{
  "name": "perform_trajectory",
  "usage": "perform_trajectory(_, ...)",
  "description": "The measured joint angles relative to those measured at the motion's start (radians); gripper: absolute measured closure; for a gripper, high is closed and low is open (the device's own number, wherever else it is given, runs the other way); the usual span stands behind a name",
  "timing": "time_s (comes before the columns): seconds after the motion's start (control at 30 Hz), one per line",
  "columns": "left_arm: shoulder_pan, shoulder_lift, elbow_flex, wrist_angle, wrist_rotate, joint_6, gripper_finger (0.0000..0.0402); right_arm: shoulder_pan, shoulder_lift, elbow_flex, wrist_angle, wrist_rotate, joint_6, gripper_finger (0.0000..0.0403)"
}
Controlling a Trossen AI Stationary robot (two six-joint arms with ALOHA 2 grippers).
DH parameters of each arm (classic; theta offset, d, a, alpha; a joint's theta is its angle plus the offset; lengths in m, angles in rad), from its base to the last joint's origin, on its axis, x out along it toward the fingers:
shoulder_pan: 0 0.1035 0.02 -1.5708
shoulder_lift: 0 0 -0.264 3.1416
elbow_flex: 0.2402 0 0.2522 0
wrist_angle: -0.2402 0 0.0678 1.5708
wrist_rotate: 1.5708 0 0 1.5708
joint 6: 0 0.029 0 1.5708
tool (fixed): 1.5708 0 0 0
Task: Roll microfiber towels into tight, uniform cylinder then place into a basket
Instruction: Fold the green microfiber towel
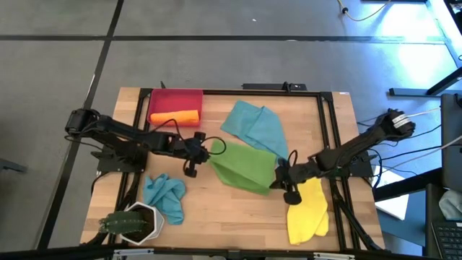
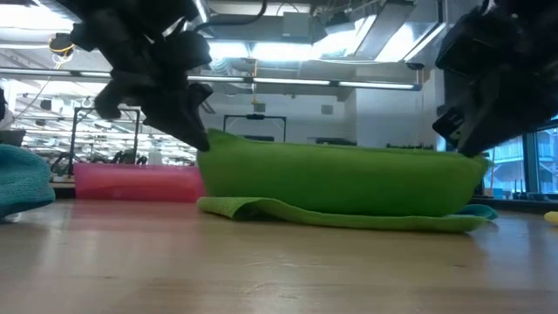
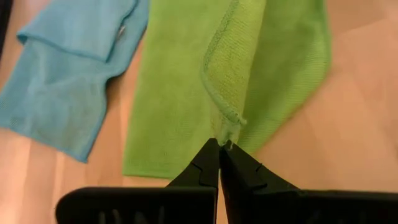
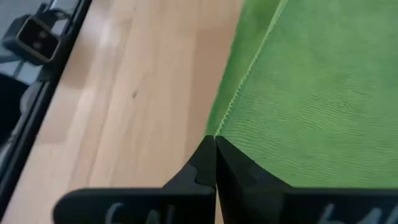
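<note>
The green towel's hemmed corner [image 3: 231, 124] is raised above the lower layer [image 3: 168, 124] in my left gripper's fingers. For now, my left gripper should keep holding the towel and move about 3 cm across, toward the lower layer's matching corner, before it's time to let go.
A green towel [image 1: 242, 167] stretches across the table's middle between my two grippers. My left gripper [image 1: 207, 149] is shut on its left corner and my right gripper [image 1: 279, 178] is shut on its right corner. The low view shows the towel's upper part raised and its lower fold [image 2: 340, 216] lying on the table. The red basket [image 1: 175, 101] at the far left holds a rolled orange towel [image 1: 173, 117]. One teal towel [image 1: 256, 126] lies flat beyond the green one, and another [image 1: 164, 196] is crumpled at the near left. A yellow towel [image 1: 309, 209] lies at the near right. My left gripper pinches the green towel's hemmed corner [image 3: 227, 129] between its two fingertips, slanting down from the table's left. The cloth rises to the fingers and bunches there, its lower part on the table. My right gripper pinches the towel's opposite corner [image 4: 225, 123] at the hem, slanting down from the table's right. The towel's top edge [image 2: 340, 150] runs nearly taut between the two grippers.
A white pot with a plant [image 1: 133, 222] stands at the near left corner, beside the crumpled teal towel. Black frame rails [image 1: 326, 123] run along the table's sides. Bare wood [image 1: 231, 213] lies between the green towel and the near edge.
</note>
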Motion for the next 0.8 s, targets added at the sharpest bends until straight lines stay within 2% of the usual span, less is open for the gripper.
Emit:
perform_trajectory(0.2, -0.035, 0.0, 0.0, 0.002, 0.089, -0.076, 0.0401, 0.012, 0.05, 0.0, 0.001, -0.008, 0.004, 0.0403)
perform_trajectory(0.33, -0.051, 0.007, 0.0, 0.002, 0.107, -0.101, 0.0396, 0.011, 0.07, 0.0, 0.019, -0.008, 0.005, 0.0388)
perform_trajectory(0.67, -0.056, 0.014, 0.0, 0.003, 0.061, -0.1, 0.0305, 0.008, 0.074, 0.0, 0.047, -0.007, 0.005, 0.0302)
perform_trajectory(0.8, -0.056, 0.014, 0.0, 0.03, 0.053, -0.103, 0.0282, -0.003, 0.074, 0.0, 0.094, -0.006, -0.018, 0.0277)
